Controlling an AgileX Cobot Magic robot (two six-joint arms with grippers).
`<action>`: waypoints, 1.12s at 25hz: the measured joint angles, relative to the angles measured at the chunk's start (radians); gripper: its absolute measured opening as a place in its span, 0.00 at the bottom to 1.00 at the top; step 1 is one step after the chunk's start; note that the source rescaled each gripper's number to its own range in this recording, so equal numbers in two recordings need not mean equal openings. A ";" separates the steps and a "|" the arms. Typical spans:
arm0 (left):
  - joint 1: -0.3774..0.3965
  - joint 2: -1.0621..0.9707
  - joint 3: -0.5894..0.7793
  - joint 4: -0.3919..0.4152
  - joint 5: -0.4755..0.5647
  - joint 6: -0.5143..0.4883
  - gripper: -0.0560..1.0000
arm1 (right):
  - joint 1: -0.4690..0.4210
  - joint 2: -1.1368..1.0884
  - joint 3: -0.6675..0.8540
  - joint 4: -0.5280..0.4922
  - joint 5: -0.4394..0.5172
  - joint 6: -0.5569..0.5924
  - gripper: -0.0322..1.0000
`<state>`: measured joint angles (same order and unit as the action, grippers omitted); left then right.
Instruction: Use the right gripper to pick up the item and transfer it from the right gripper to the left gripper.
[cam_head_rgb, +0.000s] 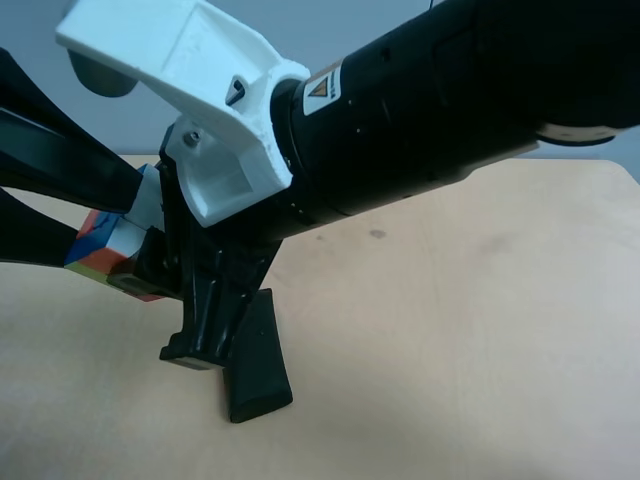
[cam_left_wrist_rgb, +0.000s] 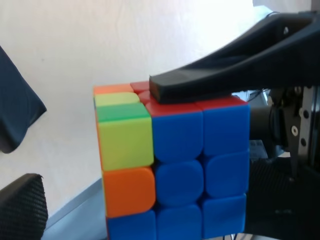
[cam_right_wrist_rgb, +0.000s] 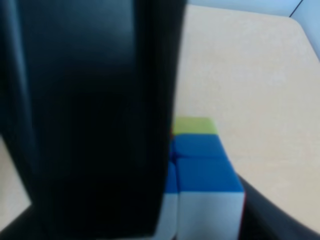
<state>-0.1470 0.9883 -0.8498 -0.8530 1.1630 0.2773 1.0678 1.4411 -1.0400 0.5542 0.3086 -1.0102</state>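
The left gripper grabs the puzzle cube (cam_head_rgb: 103, 248) by its white side (cam_head_rgb: 150, 203) next, to take it from my right gripper.
The puzzle cube (cam_head_rgb: 103, 248) hangs in the air above the table at the exterior high view's left. The right gripper (cam_head_rgb: 135, 262), on the thick black arm with the white wrist housing, is shut on it. In the right wrist view the cube (cam_right_wrist_rgb: 205, 170) sits between a broad black finger (cam_right_wrist_rgb: 100, 125) and a second finger at the lower right. The left gripper (cam_head_rgb: 95, 222) is open, its tapered fingers above and below the cube. In the left wrist view the cube (cam_left_wrist_rgb: 175, 150) fills the middle, a right finger (cam_left_wrist_rgb: 200, 87) lies on its red face, and the left pads (cam_left_wrist_rgb: 20, 205) stand apart from it.
The long black pouch (cam_head_rgb: 258, 360) lies on the light wooden table (cam_head_rgb: 450, 330) below the right gripper. A dark shape (cam_left_wrist_rgb: 15, 100) shows at the left wrist view's edge; I cannot tell what it is. The table's far edge runs along the back.
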 joint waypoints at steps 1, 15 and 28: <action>0.000 0.000 0.000 0.000 -0.001 0.000 1.00 | 0.000 0.000 0.000 0.000 0.000 0.000 0.03; -0.138 0.032 -0.001 0.047 -0.063 -0.018 1.00 | 0.000 0.000 0.002 -0.007 0.014 -0.009 0.03; -0.203 0.072 -0.003 0.046 -0.182 -0.035 1.00 | 0.001 0.003 -0.001 0.016 -0.021 -0.008 0.03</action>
<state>-0.3496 1.0598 -0.8529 -0.8069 0.9811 0.2426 1.0689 1.4436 -1.0405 0.5705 0.2880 -1.0180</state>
